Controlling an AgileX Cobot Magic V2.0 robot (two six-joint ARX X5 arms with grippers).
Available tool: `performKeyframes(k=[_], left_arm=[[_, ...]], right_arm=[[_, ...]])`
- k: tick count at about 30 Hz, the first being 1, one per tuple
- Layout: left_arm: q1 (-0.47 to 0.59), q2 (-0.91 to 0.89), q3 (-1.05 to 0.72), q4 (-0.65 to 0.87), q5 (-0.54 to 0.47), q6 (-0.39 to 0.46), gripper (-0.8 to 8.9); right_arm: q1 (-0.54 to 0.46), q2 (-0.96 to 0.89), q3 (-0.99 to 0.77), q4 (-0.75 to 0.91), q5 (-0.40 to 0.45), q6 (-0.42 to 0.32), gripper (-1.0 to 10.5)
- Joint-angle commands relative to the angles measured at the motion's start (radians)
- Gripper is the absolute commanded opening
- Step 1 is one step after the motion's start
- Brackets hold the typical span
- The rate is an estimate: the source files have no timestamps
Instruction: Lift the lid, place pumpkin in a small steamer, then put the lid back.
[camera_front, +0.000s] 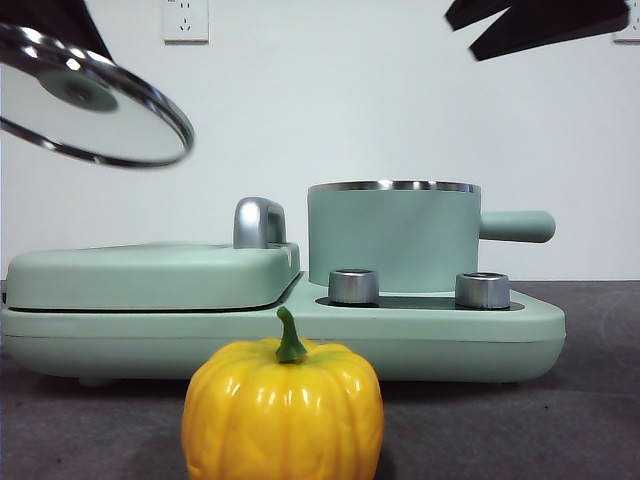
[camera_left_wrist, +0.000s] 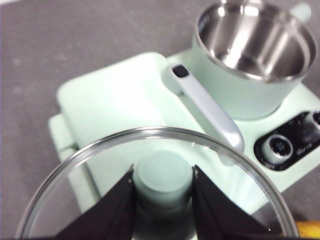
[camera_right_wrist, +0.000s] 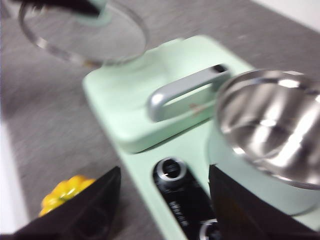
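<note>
My right gripper next needs to pinch the pumpkin by its ribbed yellow body (camera_front: 282, 415), so that it can place it in the small steamer (camera_front: 393, 235).
My left gripper (camera_left_wrist: 163, 181) is shut on the mint-green knob (camera_left_wrist: 163, 175) of the clear glass lid (camera_front: 95, 95) and holds it tilted, high at the left above the griddle cover. The lid also shows in the right wrist view (camera_right_wrist: 82, 35). The small steamer (camera_front: 393, 235) stands open on the appliance base, its steel inside empty (camera_left_wrist: 252, 37). The pumpkin (camera_front: 283, 410) sits on the table in front of the base, and part of it shows in the right wrist view (camera_right_wrist: 62, 192). My right gripper (camera_right_wrist: 165, 187) is open, high above the base's knobs, seen as black tips at the top right of the front view (camera_front: 540, 25).
The long mint-green appliance base (camera_front: 300, 335) carries two silver knobs (camera_front: 353, 286) and a flat griddle cover (camera_front: 150, 272) with a chrome handle (camera_front: 258, 222). The small steamer's stubby side handle (camera_front: 515, 226) points right. Grey tabletop (camera_front: 590, 400) lies around it.
</note>
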Motion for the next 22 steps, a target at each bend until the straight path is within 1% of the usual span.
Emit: performKeyframes(k=[1,7,9,11,13,19,22], left_arm=[[0.008,-0.053,0.007,0.037,-0.005,-0.02,0.1],[0.047,-0.122,0.006,0.006,-0.043,-0.022,0.1],[0.058,-0.128,0.006,0.002,-0.047,-0.021,0.1],[0.064,-0.128,0.006,-0.002,-0.047,-0.021,0.1],[0.067,-0.127,0.006,-0.003,-0.047,-0.021,0.09],[0.068,-0.127,0.006,-0.001,-0.047,-0.021,0.1],[0.071,-0.127,0.006,0.0,-0.047,-0.02,0.1]], right_arm=[[0.061,0.036,0.018,-0.009,0.003,-0.045,2.8],[0.192,0.125,0.018,-0.006,0.006,-0.072,2.9],[0.239,0.163,0.018,-0.007,0.008,-0.094,3.3],[0.277,0.198,0.018,-0.007,0.026,-0.11,3.9],[0.312,0.232,0.018,-0.008,0.049,-0.116,4.3],[0.393,0.337,0.018,-0.01,0.116,-0.116,4.3],[0.415,0.386,0.018,-0.006,0.142,-0.116,4.7]])
